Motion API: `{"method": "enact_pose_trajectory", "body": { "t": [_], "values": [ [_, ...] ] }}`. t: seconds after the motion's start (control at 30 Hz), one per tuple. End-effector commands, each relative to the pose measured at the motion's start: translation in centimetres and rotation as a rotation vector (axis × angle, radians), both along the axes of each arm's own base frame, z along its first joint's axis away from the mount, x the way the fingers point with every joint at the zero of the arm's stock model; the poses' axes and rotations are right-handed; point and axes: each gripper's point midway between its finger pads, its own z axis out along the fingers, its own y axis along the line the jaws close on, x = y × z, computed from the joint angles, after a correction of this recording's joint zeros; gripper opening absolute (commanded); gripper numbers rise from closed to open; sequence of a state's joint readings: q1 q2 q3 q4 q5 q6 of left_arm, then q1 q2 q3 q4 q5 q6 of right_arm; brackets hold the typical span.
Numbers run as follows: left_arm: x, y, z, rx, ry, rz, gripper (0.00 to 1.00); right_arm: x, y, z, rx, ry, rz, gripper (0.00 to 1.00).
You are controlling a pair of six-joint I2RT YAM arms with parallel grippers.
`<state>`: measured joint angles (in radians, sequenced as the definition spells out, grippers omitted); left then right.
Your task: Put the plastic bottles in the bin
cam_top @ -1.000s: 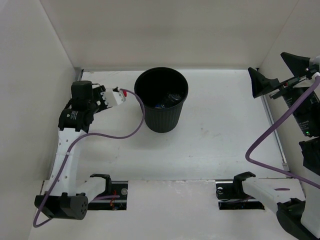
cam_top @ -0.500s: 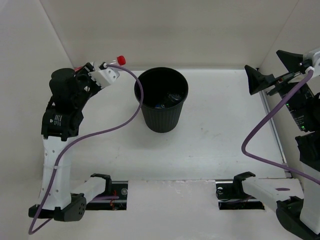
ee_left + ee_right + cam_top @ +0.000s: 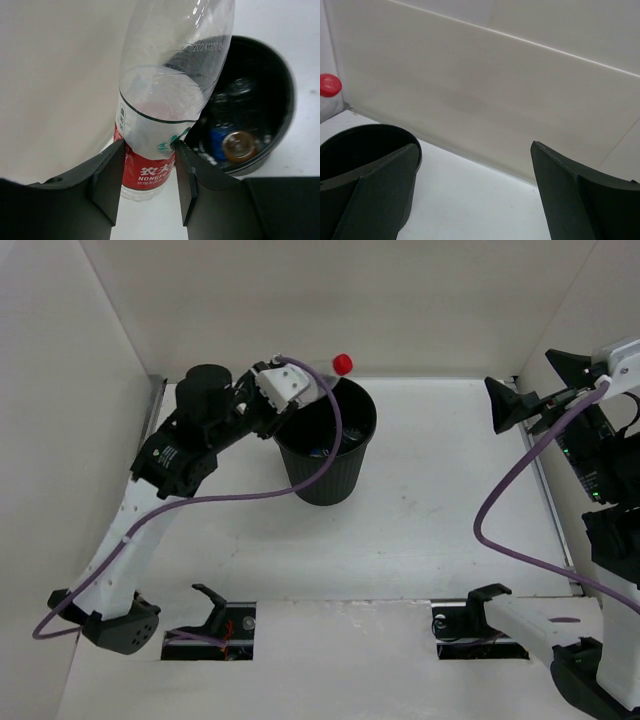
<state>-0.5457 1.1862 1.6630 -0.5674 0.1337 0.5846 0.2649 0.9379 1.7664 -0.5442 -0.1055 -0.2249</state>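
The bottle's base is beside the bin's opening and would catch the bin's rim or fall outside if released now, so my left gripper should keep holding it and move about 5 cm to the right and about 3 cm down first, then let go.
My left gripper (image 3: 298, 388) is shut on the red-labelled, red-capped bottle (image 3: 340, 365) and holds it over the back left rim of the round black bin (image 3: 322, 475). In the left wrist view the fingers (image 3: 107, 175) clamp the bottle (image 3: 148, 169) at its red label, with the bin (image 3: 282, 100) beyond it. Inside the bin lie a blue-labelled bottle (image 3: 219, 142) and an orange one (image 3: 239, 146). My right gripper (image 3: 535, 382) is open and empty, raised at the far right; its view shows the bin's rim (image 3: 365, 131) and the red cap (image 3: 329, 85).
White walls close in the table at the back and on both sides. A purple cable (image 3: 250, 495) hangs from the left wrist in front of the bin. Another cable (image 3: 500, 490) loops from the right arm over the table's right side.
My left arm has lifted the red-capped bottle from the table's left side and swung it right, to above the bin's rim. The right gripper has barely moved.
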Motion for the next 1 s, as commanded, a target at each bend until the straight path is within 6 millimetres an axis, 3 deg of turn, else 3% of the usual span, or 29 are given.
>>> {"method": "enact_pose_trajectory", "body": {
  "t": [0.0, 0.23, 0.3, 0.33, 0.47, 0.5, 0.53, 0.63, 0.7, 0.83, 0.97],
  "values": [
    [-0.7, -4.1, 0.3, -0.104, 0.052, -0.108, 0.09, 0.2, -0.4, -0.8, 0.002, 0.001, -0.018, 1.00],
    [2.0, -7.6, -0.8, -0.123, 0.054, -0.171, 0.09, -0.3, -1.7, -2.8, 0.032, 0.038, -0.062, 1.00],
    [2.8, -8.1, -1.6, -0.122, 0.069, -0.172, 0.15, -0.4, -2.0, -3.7, 0.028, 0.066, -0.071, 1.00],
    [3.1, -8.2, -2.1, -0.119, 0.076, -0.170, 0.26, -0.2, -2.0, -4.3, 0.027, 0.086, -0.072, 1.00],
    [4.7, -7.6, -3.7, -0.118, 0.059, -0.126, 0.93, 1.5, -2.6, -9.0, -0.010, 0.246, -0.126, 1.00],
    [5.2, -7.2, -3.9, -0.117, 0.049, -0.105, 1.00, 2.1, -3.1, -10.6, -0.026, 0.308, -0.157, 1.00],
    [5.8, -6.4, -3.8, -0.117, 0.035, -0.077, 1.00, 2.4, -3.5, -12.1, -0.052, 0.367, -0.187, 1.00],
    [7.8, -2.5, -2.2, -0.142, -0.033, 0.059, 1.00, 2.2, -4.1, -16.4, -0.131, 0.528, -0.218, 1.00],
    [8.9, 1.7, 0.5, -0.179, -0.122, 0.193, 1.00, 1.3, -4.1, -17.4, -0.136, 0.576, -0.216, 1.00],
    [8.7, 11.2, 6.2, -0.219, -0.277, 0.444, 1.00, -0.5, -4.4, -16.4, -0.123, 0.522, -0.208, 1.00],
    [6.2, 19.9, 9.0, -0.207, -0.361, 0.669, 1.00, -1.3, -5.2, -15.1, -0.101, 0.463, -0.240, 1.00]
  ]
}}
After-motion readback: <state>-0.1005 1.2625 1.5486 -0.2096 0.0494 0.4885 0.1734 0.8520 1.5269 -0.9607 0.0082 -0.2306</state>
